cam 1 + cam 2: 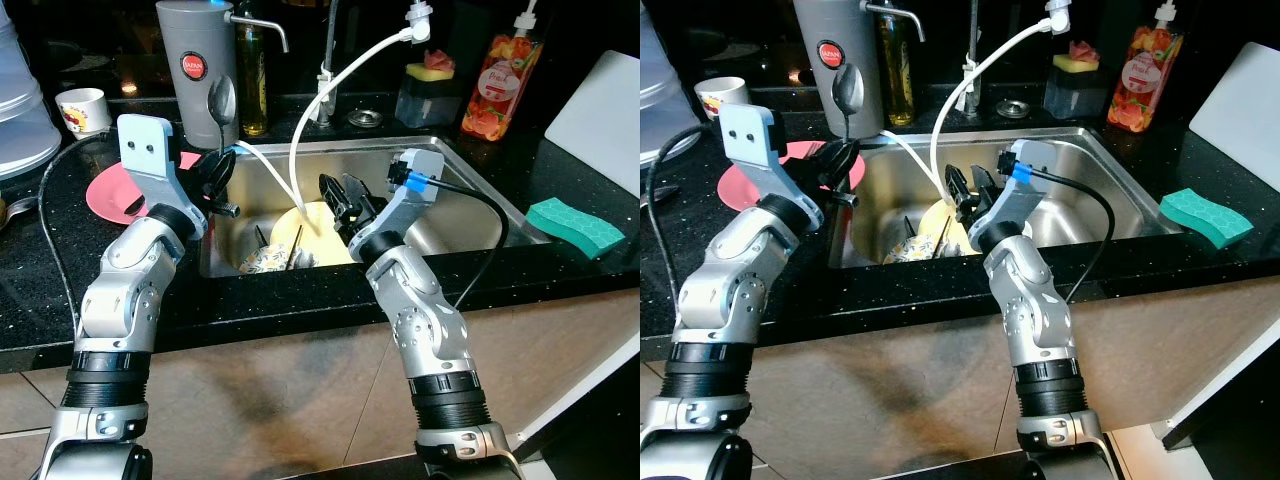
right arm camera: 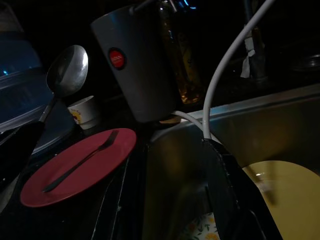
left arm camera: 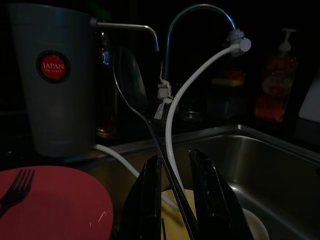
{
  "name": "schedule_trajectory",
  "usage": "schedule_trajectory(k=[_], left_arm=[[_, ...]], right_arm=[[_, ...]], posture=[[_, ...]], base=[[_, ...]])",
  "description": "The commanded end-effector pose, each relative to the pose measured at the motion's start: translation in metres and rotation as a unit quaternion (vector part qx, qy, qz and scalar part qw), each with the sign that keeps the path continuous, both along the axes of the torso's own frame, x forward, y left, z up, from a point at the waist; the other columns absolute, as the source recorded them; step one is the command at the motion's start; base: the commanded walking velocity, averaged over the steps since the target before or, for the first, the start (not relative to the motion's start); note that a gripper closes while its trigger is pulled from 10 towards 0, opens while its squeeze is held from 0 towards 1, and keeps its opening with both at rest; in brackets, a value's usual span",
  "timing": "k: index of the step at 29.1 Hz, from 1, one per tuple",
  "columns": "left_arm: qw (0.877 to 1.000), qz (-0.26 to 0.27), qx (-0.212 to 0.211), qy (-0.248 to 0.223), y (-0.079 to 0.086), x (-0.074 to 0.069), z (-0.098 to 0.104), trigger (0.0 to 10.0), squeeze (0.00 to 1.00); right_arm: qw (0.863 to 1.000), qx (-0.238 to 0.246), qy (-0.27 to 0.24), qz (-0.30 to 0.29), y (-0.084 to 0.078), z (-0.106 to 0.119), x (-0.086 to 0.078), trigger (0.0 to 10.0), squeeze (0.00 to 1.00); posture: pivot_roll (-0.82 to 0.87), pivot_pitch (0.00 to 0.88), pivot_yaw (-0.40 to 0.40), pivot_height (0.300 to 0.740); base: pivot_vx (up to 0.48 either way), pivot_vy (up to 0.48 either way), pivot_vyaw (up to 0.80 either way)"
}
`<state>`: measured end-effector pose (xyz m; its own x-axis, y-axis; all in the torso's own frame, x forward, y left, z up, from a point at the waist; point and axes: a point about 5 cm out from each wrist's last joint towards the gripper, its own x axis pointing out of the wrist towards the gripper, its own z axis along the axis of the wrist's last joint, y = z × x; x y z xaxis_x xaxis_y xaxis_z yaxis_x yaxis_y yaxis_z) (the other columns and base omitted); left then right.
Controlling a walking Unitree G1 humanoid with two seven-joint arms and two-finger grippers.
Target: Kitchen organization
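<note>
My right gripper grabs the metal spoon (image 1: 222, 100) by the lower part of its bowl next. My left gripper's fingers hold the spoon's handle lower down.
My left gripper (image 1: 218, 176) is at the sink's left rim, shut on the handle of a metal spoon (image 1: 222, 100) that stands upright, bowl upward. In the left wrist view the handle (image 3: 170, 180) runs between the two close fingers. Behind that gripper a red plate (image 1: 112, 196) lies on the counter with a black fork (image 2: 80, 160) on it. My right gripper (image 1: 342, 192) hangs open over the steel sink (image 1: 452, 158) with nothing between its fingers. Just under it in the basin are a yellow plate (image 1: 312, 226) and a floral bowl (image 1: 266, 260) with dark utensils.
A white hose (image 1: 330, 90) runs from the faucet into the sink. Behind the sink stand a grey container (image 1: 195, 70), an oil bottle (image 1: 252, 80), a sponge holder (image 1: 428, 88) and a soap bottle (image 1: 495, 85). A green sponge (image 1: 575, 226) lies to the right, a white cup (image 1: 82, 108) to the left.
</note>
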<state>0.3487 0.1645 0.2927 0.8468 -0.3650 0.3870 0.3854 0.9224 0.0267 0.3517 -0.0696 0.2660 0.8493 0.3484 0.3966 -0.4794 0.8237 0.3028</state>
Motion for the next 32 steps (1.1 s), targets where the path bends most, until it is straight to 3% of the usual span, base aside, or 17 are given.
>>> schedule_trajectory(k=[1,9,11,14,15,17,18,20,23,31,32], left_arm=[[1.000,0.006,0.016,0.005,0.001,-0.001,-0.002,0.0,0.00],[0.999,0.000,0.038,0.000,-0.002,-0.002,0.000,0.0,0.00],[0.998,-0.038,0.054,-0.005,-0.007,-0.005,0.001,0.0,0.00],[0.997,-0.049,0.056,-0.007,-0.009,-0.007,0.001,0.0,0.00],[0.996,-0.072,0.048,-0.007,-0.011,-0.009,0.002,0.0,0.00],[0.996,-0.072,0.048,-0.007,-0.011,-0.009,0.002,0.0,0.00],[0.995,-0.097,0.034,-0.006,-0.013,-0.012,0.003,0.0,0.00],[0.988,-0.152,0.007,0.002,-0.017,-0.019,0.003,0.0,0.00],[0.980,-0.200,0.000,0.017,-0.022,-0.026,-0.002,0.0,0.00],[0.970,-0.242,-0.007,0.030,-0.028,-0.033,-0.006,0.0,0.00],[0.964,-0.262,-0.022,0.034,-0.030,-0.036,-0.005,0.0,0.00]], right_arm=[[1.000,0.007,0.005,0.004,0.002,-0.001,-0.003,10.0,0.00],[1.000,0.011,0.006,-0.003,-0.001,0.000,0.000,10.0,0.00],[1.000,0.026,0.009,0.002,0.000,0.002,0.001,10.0,0.00],[0.999,0.030,0.010,0.005,0.000,0.002,0.001,10.0,0.00],[0.999,0.044,0.011,0.016,0.002,0.004,0.000,10.0,0.66],[0.999,0.044,0.011,0.016,0.002,0.004,0.000,10.0,0.66],[0.998,0.058,0.013,0.029,0.005,0.006,-0.001,10.0,1.00],[0.994,0.091,0.020,0.056,0.010,0.009,-0.004,10.0,1.00],[0.987,0.132,0.033,0.085,0.015,0.013,-0.006,10.0,1.00],[0.973,0.175,0.055,0.138,0.022,0.017,-0.009,10.0,1.00],[0.964,0.199,0.068,0.162,0.025,0.019,-0.010,10.0,0.00]], posture=[[0.05,0.125,-0.030,0.740],[0.05,0.121,-0.025,0.740],[0.06,0.118,-0.025,0.740],[0.06,0.118,-0.025,0.740],[0.06,0.113,-0.023,0.740],[0.06,0.113,-0.023,0.740],[0.06,0.113,-0.023,0.740],[0.06,0.110,-0.025,0.740],[0.06,0.109,-0.025,0.740],[0.05,0.106,-0.026,0.740],[0.05,0.106,-0.026,0.740]], base=[[0.000,0.000,0.00],[0.000,0.000,0.00],[0.000,0.000,0.00],[0.000,0.000,0.00],[0.000,0.000,0.00],[0.000,0.000,0.00],[0.000,0.000,0.00],[0.000,0.000,0.00],[0.000,0.000,0.00],[0.000,0.000,0.00],[0.000,0.000,0.00]])
